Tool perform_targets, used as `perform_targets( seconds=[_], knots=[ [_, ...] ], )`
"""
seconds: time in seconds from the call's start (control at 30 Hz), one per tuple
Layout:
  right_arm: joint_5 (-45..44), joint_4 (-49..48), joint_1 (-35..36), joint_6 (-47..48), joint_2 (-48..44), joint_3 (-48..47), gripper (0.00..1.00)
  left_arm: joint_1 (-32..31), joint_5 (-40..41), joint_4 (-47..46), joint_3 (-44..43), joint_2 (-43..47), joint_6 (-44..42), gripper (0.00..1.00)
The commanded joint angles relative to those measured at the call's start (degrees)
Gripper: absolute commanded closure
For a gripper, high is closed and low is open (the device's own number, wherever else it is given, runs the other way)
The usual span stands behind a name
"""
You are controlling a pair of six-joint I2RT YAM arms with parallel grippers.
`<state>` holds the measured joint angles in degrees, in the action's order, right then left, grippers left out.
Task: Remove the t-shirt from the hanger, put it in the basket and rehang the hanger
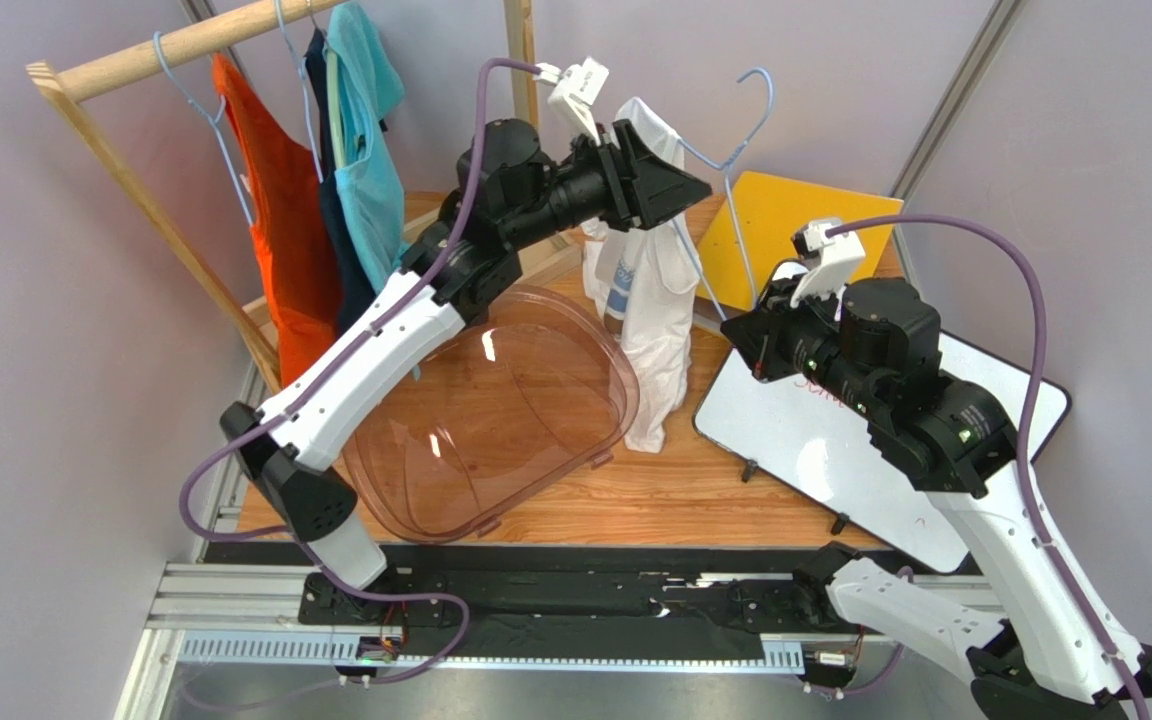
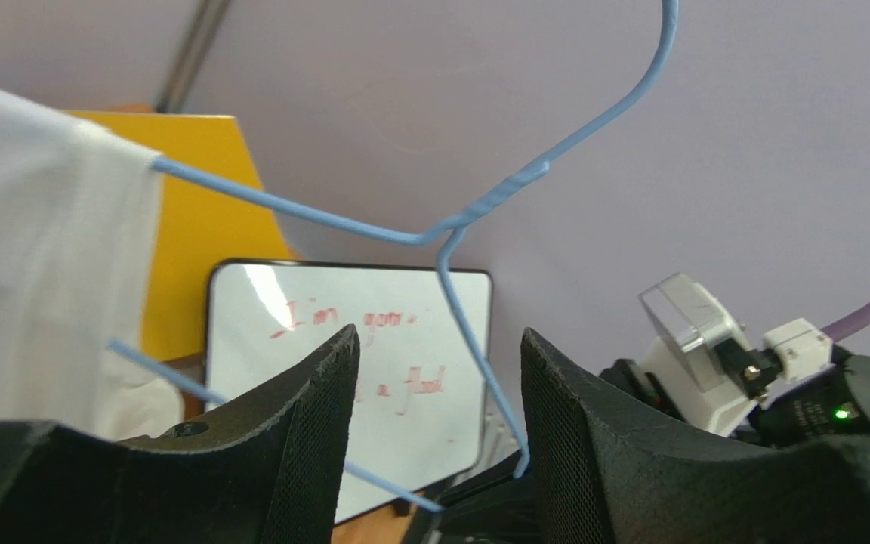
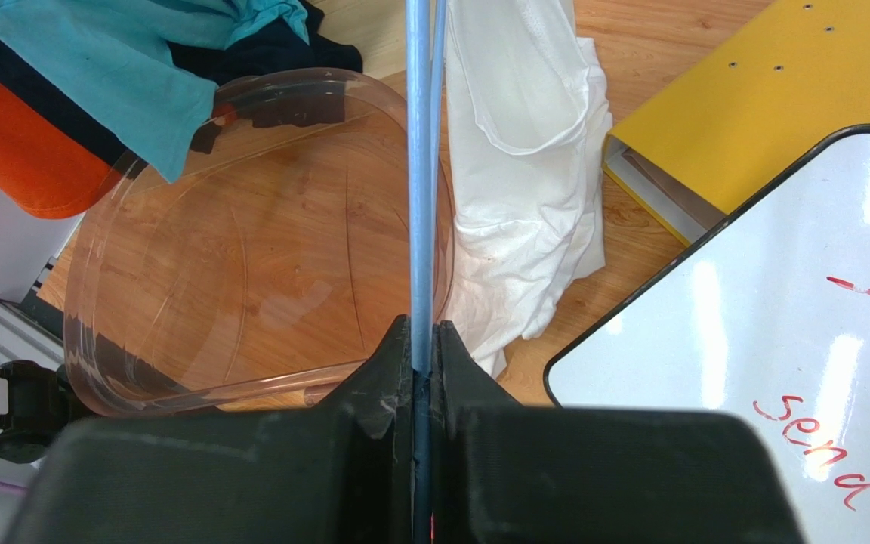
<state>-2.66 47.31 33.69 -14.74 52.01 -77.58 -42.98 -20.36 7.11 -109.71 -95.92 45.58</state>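
Observation:
I need to pull the white t-shirt point(image 1: 654, 323) off the hanger. Next, my left gripper needs to grab only fabric, by its top at the hanger's covered end point(image 1: 647, 126).
The white t-shirt point(image 1: 654, 323) hangs from one end of a blue wire hanger point(image 1: 767, 105), and its hem reaches the wooden table. My right gripper point(image 1: 732, 333) is shut on the hanger's lower wire point(image 3: 419, 170), gripping it between its jaws point(image 3: 420, 329). My left gripper point(image 1: 680, 180) is raised at the shirt's top and is open and empty point(image 2: 437, 340). In the left wrist view the hanger point(image 2: 292, 204) is beyond the jaws. The shirt point(image 2: 31, 261) covers the hanger's left end. The shirt also shows in the right wrist view point(image 3: 530, 147).
A clear brownish plastic tub point(image 1: 492, 420) lies left of the shirt. A whiteboard point(image 1: 823, 435) and a yellow folder point(image 1: 800, 218) lie on the right. A wooden rack point(image 1: 162, 53) at the back left holds orange, navy and teal garments point(image 1: 289, 225).

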Motion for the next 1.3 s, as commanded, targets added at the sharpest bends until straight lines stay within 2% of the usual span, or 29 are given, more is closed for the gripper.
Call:
perform_targets(
  seconds=[0.0,0.07,0.1,0.23,0.47,0.57,0.6,0.77,0.87,0.9,0.97,1.1,1.27],
  knots=[
    [0.02,-3.72,0.32,0.07,-2.78,0.15,1.00,-0.08,14.51,10.71,1.60,7.06,-15.51,0.41],
    [0.46,-3.72,0.32,-0.20,-3.23,0.59,1.00,-0.08,17.62,13.00,1.87,7.59,-20.08,0.39],
    [0.81,-3.72,0.32,-0.29,-3.58,0.68,1.00,-0.08,18.59,13.45,1.70,6.89,-21.57,0.35],
    [1.34,-3.45,0.32,-0.46,-4.11,1.03,1.00,-0.17,18.60,17.65,-4.78,1.98,-26.42,0.24],
    [1.86,-2.93,0.32,-1.25,-5.34,1.20,1.00,-0.17,18.78,21.19,-13.86,-6.64,-29.85,0.24],
    [3.80,-2.57,0.32,-1.34,-5.95,1.47,1.00,-0.17,20.18,21.45,-15.71,-8.58,-29.94,0.32],
    [3.80,-2.49,0.23,-1.43,-6.13,1.64,1.00,-0.17,20.27,21.36,-15.88,-8.84,-29.85,0.38],
    [4.24,-2.22,0.32,-1.78,-7.36,2.52,1.00,-0.17,20.01,20.40,-16.24,-9.46,-29.32,0.46],
    [4.41,-1.87,0.32,-1.96,-7.97,3.14,1.00,-0.26,19.83,20.13,-16.50,-9.81,-29.06,0.58],
    [4.15,-1.61,0.23,-1.96,-8.41,3.40,1.00,-0.17,19.92,20.04,-16.41,-9.81,-29.06,0.66],
    [3.45,-0.82,0.32,-1.78,-9.03,4.10,1.00,-0.17,20.01,19.96,-16.59,-9.73,-29.23,0.72],
    [0.83,0.85,0.32,-1.78,-10.96,5.51,1.00,-0.17,20.27,19.78,-17.11,-9.64,-29.32,1.00],
    [0.54,4.01,0.23,-2.92,-14.82,6.83,1.00,-0.26,21.84,17.59,-17.47,-9.72,-28.89,1.00]
  ],
)
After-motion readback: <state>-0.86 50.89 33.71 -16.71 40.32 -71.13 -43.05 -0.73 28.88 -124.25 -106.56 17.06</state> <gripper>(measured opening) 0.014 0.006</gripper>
